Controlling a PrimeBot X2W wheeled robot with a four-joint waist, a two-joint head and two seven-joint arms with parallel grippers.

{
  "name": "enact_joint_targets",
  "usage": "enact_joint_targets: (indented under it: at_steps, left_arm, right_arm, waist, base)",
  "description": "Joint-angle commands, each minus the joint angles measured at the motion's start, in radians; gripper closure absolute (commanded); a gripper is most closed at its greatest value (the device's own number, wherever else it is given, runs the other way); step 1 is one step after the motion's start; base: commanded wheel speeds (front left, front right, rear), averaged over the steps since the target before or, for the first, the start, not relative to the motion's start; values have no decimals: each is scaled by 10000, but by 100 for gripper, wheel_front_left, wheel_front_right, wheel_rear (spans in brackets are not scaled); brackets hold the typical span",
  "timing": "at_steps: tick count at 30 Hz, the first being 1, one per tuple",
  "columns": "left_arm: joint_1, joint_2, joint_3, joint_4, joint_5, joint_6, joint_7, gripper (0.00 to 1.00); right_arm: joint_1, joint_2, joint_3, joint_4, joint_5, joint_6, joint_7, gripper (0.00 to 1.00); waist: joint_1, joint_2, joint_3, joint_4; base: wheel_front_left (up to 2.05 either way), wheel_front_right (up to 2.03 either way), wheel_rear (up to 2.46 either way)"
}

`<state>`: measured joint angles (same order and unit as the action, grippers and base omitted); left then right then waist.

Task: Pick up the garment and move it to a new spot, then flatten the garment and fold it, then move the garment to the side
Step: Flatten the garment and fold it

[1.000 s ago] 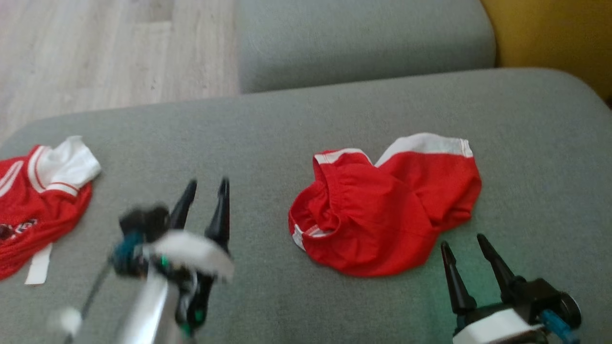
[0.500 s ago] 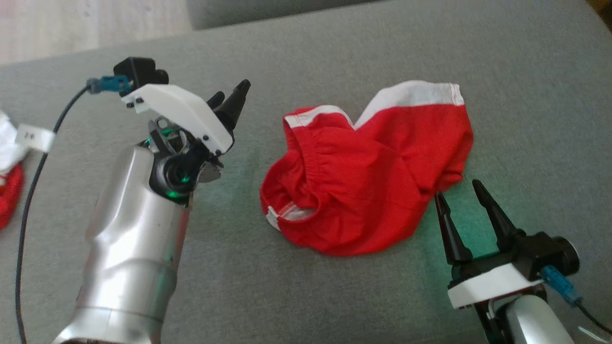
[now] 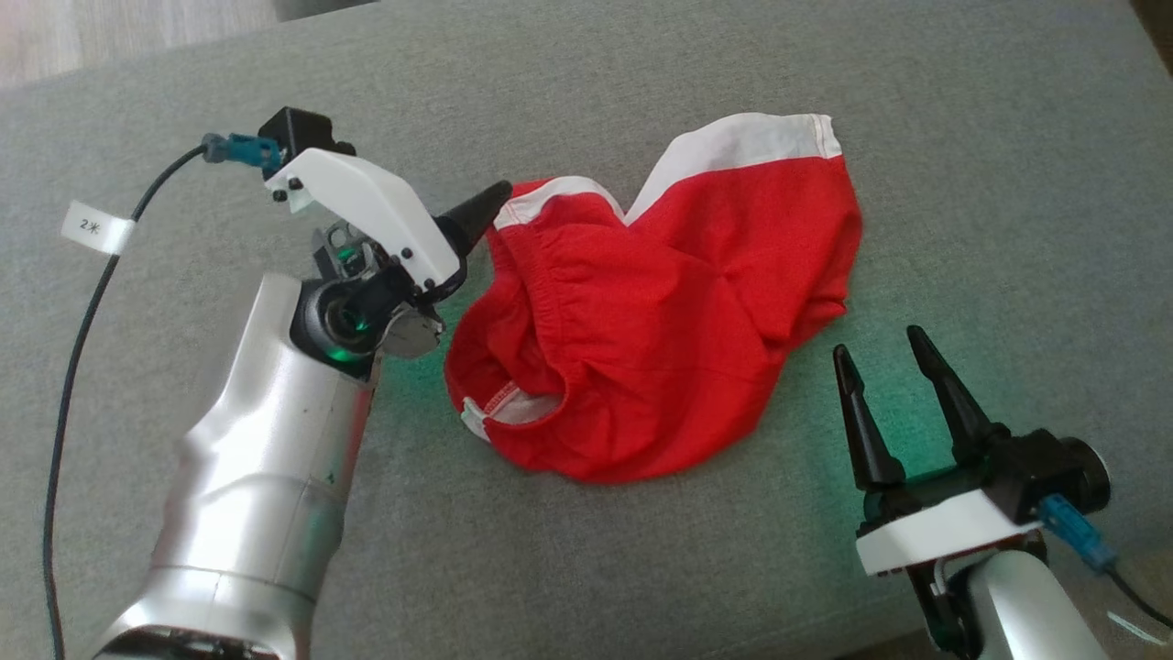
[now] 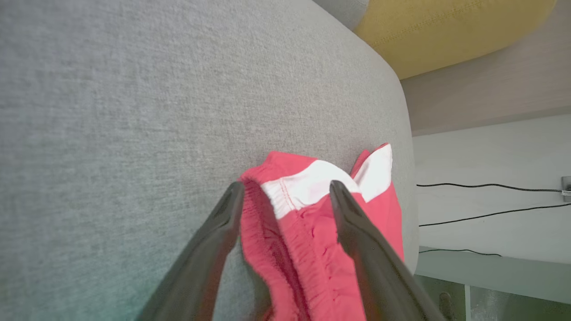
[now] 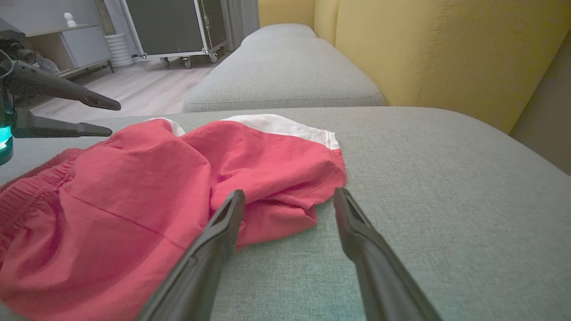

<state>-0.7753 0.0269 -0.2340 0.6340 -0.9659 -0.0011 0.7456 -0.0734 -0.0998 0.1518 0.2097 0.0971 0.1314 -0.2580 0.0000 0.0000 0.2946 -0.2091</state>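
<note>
My left gripper should next grab the white-trimmed corner of the waistband [image 3: 512,211] to grip the garment. That corner stands up from the cushion, while the red cloth [image 3: 671,341] lies slack.
The garment [image 3: 660,312] is a pair of red shorts with white trim, crumpled in the middle of the grey sofa cushion [image 3: 962,183]. My left gripper [image 3: 486,206] reaches in from the left, level with the elastic waistband. In the left wrist view it [image 4: 285,191] stands open, and the waistband [image 4: 267,227] and a white hem lie between its fingers. My right gripper [image 3: 880,353] is open just off the garment's lower right edge. In the right wrist view its tips [image 5: 287,194] frame a folded red corner [image 5: 276,214] lying just ahead.
A cable with a white label [image 3: 96,227] trails from my left wrist. Wood floor [image 3: 92,37] lies beyond the cushion's far left edge. A second grey cushion [image 5: 285,67] and a yellow backrest [image 5: 446,53] stand behind. Bare cushion stretches to the right of the garment.
The camera has tilted down, and a red and white shirt at the left has left the picture. My left gripper has come down and swung right to the waistband. The right gripper has hardly moved.
</note>
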Motion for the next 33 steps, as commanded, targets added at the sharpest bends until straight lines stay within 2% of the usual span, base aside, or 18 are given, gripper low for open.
enact_joint_targets:
  at_steps: [1,14,15,16,17,24,28,33]
  left_arm:
    - [-349,234,183,-308,-154,69,115,0]
    - [-359,233,-137,-751,-1068,473,569,0]
    - [-373,233,-161,-791,-1081,495,583,23]
    - [-373,233,-161,-791,-1081,495,583,23]
    - [-385,233,-224,-862,-1116,513,645,100]
    - [-416,314,-349,-1067,-1062,340,668,100]
    - [-499,487,-365,-1275,-998,208,667,100]
    - [-665,777,-388,-1700,-889,202,803,100]
  right_arm:
    - [-249,13,185,-283,51,-7,-38,0]
    - [-289,98,79,-317,38,-7,-38,0]
    - [-305,107,81,-324,40,-7,-38,0]
    - [-305,107,81,-324,40,-7,-38,0]
    - [-336,127,84,-337,46,-7,-38,0]
    - [-558,112,167,-423,88,-7,-38,0]
    - [-951,123,255,-205,1018,-7,-38,0]
    - [-2247,-627,746,947,2065,-7,-38,0]
  waist:
    - [0,0,-6,-62]
    - [0,0,203,-207]
    - [0,0,235,-216]
    - [0,0,235,-216]
    - [0,0,295,-231]
    - [0,0,379,-170]
    - [0,0,373,8]
    - [0,0,517,384]
  base:
    - [0,0,0]
    - [0,0,0]
    - [0,0,0]
    - [0,0,0]
    - [0,0,0]
    - [0,0,0]
    - [0,0,0]
    - [0,0,0]
